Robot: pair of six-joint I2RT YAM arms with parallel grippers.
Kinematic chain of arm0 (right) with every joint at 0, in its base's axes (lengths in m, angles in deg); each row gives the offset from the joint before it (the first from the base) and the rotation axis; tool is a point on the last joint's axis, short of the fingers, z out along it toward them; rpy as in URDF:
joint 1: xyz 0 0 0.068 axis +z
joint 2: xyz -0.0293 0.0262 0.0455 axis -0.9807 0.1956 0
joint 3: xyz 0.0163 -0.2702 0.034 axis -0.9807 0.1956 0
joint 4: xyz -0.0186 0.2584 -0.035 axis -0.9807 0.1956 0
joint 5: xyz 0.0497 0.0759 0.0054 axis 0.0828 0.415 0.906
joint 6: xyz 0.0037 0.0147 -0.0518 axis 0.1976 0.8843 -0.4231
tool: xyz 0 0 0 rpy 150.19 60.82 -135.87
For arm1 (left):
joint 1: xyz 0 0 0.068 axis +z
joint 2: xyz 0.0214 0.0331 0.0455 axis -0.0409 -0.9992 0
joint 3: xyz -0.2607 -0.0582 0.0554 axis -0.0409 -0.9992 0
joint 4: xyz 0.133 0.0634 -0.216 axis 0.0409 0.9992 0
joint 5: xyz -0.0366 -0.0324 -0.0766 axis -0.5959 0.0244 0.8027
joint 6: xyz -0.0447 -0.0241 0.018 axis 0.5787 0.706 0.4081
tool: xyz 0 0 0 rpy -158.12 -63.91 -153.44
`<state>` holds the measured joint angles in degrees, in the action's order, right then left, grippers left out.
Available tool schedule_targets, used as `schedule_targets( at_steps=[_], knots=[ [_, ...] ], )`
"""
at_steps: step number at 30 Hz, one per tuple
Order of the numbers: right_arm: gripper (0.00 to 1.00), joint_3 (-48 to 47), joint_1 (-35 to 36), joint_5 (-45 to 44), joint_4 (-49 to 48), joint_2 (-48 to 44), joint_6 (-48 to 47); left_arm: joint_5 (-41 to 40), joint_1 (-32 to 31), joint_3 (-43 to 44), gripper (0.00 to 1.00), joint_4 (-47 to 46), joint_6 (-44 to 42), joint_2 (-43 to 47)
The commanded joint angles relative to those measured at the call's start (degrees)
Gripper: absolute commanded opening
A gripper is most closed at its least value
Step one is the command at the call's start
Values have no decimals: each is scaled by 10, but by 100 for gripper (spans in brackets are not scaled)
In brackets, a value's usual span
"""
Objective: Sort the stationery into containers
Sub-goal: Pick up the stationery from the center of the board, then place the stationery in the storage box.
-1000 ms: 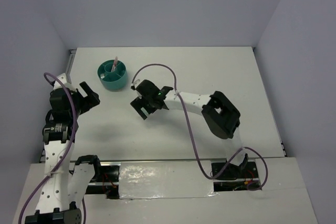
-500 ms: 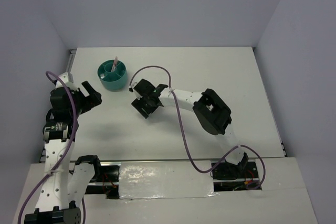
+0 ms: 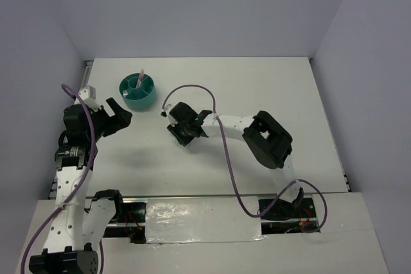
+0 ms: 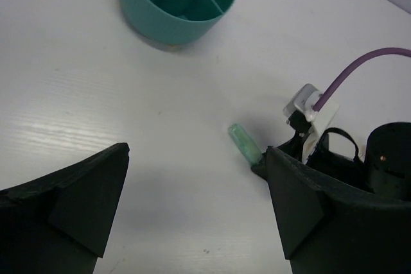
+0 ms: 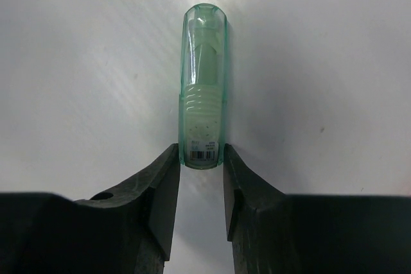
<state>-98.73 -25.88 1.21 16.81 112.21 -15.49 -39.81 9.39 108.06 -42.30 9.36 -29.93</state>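
My right gripper has both fingers shut tight on either side of the tube's barcoded near end [image 5: 202, 149], so the mint-green tube [image 5: 204, 88] would rise with it if I lifted it now.
A mint-green eraser-like tube [image 5: 204, 88] lies flat on the white table, and the left wrist view shows it as well [image 4: 244, 144]. My right gripper [image 5: 201, 158] is down at the table with its two fingers pressed against the sides of the tube's near end. It sits just right of the teal organizer [image 3: 138, 91] in the top view [image 3: 174, 126]. A pink pen [image 3: 140, 78] stands in the organizer's centre cup. My left gripper [image 4: 196, 158] hovers open and empty to the left [image 3: 115, 115], facing the organizer's wall [image 4: 173, 27].
The right arm's purple cable [image 3: 192, 89] loops over the table behind the right gripper. Grey walls enclose the table on three sides. Both arm bases stand along the near edge.
The right gripper's fingers have closed from wide apart onto the green tube. The left gripper has shifted slightly forward and right, toward the organizer.
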Motion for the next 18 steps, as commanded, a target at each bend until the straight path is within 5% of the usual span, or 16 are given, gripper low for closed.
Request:
schedule_targets(
  at_steps=[1, 6, 10, 18],
  knots=[
    [2, 75, 11, 38, -89, -92, 18, 107, -4, -34, 99, -54, 36, -18],
    [3, 160, 17, 45, -192, -208, 53, 227, -57, -93, 99, -187, 171, -42],
    [4, 206, 40, 22, -225, -271, 67, 194, -174, -87, 97, -252, 237, -76],
    [5, 268, 70, -23, -264, -385, 82, 173, -206, -71, 91, -280, 273, -96]
  ],
)
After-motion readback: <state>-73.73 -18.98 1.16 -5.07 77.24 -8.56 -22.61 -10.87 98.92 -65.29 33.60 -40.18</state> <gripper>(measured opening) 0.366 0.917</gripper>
